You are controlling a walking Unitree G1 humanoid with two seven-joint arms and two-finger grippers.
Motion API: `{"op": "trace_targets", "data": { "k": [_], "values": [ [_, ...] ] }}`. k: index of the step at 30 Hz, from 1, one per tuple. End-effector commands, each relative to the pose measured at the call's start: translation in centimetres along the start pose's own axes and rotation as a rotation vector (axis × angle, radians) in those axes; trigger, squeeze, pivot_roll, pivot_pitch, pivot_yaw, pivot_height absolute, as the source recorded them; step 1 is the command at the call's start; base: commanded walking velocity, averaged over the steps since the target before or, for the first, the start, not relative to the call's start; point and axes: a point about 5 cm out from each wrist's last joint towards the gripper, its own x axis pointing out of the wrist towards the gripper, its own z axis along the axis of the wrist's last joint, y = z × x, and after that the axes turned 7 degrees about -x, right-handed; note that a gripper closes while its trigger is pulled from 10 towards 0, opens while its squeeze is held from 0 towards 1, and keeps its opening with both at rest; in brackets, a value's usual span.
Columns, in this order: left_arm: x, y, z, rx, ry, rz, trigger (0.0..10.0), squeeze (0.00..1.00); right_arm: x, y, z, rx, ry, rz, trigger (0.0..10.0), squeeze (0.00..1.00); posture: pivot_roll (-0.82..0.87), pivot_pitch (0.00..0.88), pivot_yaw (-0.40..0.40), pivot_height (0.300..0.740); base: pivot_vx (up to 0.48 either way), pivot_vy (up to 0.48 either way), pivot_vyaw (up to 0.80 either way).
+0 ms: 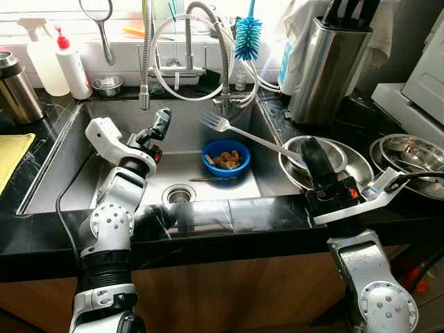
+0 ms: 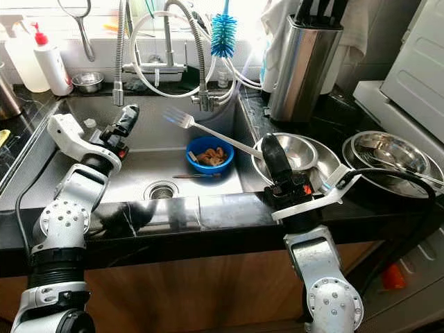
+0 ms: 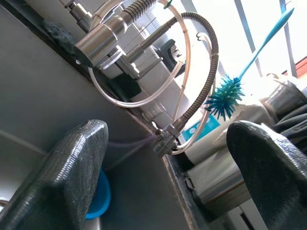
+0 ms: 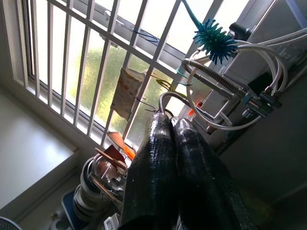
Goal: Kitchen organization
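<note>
I will next grab the fork by its neck [image 1: 232,129] with my left gripper, as its tines point out over the sink and my right gripper covers its handle's end.
A silver fork [image 1: 239,132] hangs level over the sink [image 1: 104,118], tines toward the faucet. Its handle ends at my right gripper [image 1: 307,147], which is shut on it above the steel bowls [image 1: 347,163] on the right counter. In the right wrist view the two black fingers [image 4: 163,163] are pressed together. Below the fork, a blue bowl [image 1: 225,156] with brown food scraps sits on the sink floor. My left gripper [image 1: 156,127] hovers open over the sink's left half; its fingers [image 3: 67,177] stand wide apart with nothing between them.
A thin utensil [image 1: 211,180] lies by the drain [image 1: 179,194]. The spring faucet [image 1: 208,41] and blue brush [image 1: 248,35] stand behind the sink. A knife block [image 1: 326,59] and more steel bowls [image 1: 409,152] are on the right; bottles [image 1: 73,66], a flask [image 1: 15,87] and a yellow cloth [image 1: 10,156] on the left.
</note>
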Motion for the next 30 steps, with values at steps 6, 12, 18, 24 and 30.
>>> {"op": "trace_targets", "data": {
  "k": [6, 12, 18, 24, 30],
  "values": [
    [0.3, -2.5, 0.4, -0.115, -0.005, -0.158, 10.0, 0.00, -0.3, -0.2, -0.2, -0.017, 0.006, -0.035, 10.0, 0.00, -0.04, 0.038, -0.052, 0.740, 0.000, 0.000, 0.00],
    [0.0, -3.8, -0.5, -0.114, 0.050, -0.244, 10.0, 0.00, -0.6, -1.9, -0.6, -0.013, 0.007, -0.143, 10.0, 0.00, -0.04, 0.039, -0.052, 0.740, 0.000, 0.000, 0.00],
    [-0.2, -3.9, -1.1, -0.091, 0.086, -0.245, 10.0, 0.00, -0.7, -2.9, -0.6, 0.000, -0.008, -0.199, 10.0, 0.00, -0.04, 0.040, -0.052, 0.740, 0.000, 0.000, 0.00],
    [-0.3, -4.0, -1.5, -0.055, 0.120, -0.251, 10.0, 0.00, -0.3, -2.4, -0.6, 0.014, -0.021, -0.152, 10.0, 0.00, -0.03, 0.042, -0.050, 0.740, 0.000, 0.000, 0.00],
    [-0.7, -4.0, -2.4, -0.031, 0.167, -0.250, 10.0, 0.00, 0.2, -1.1, -0.9, 0.054, -0.016, -0.049, 10.0, 0.00, -0.03, 0.044, -0.050, 0.740, 0.000, 0.000, 0.00]
  ]
}}
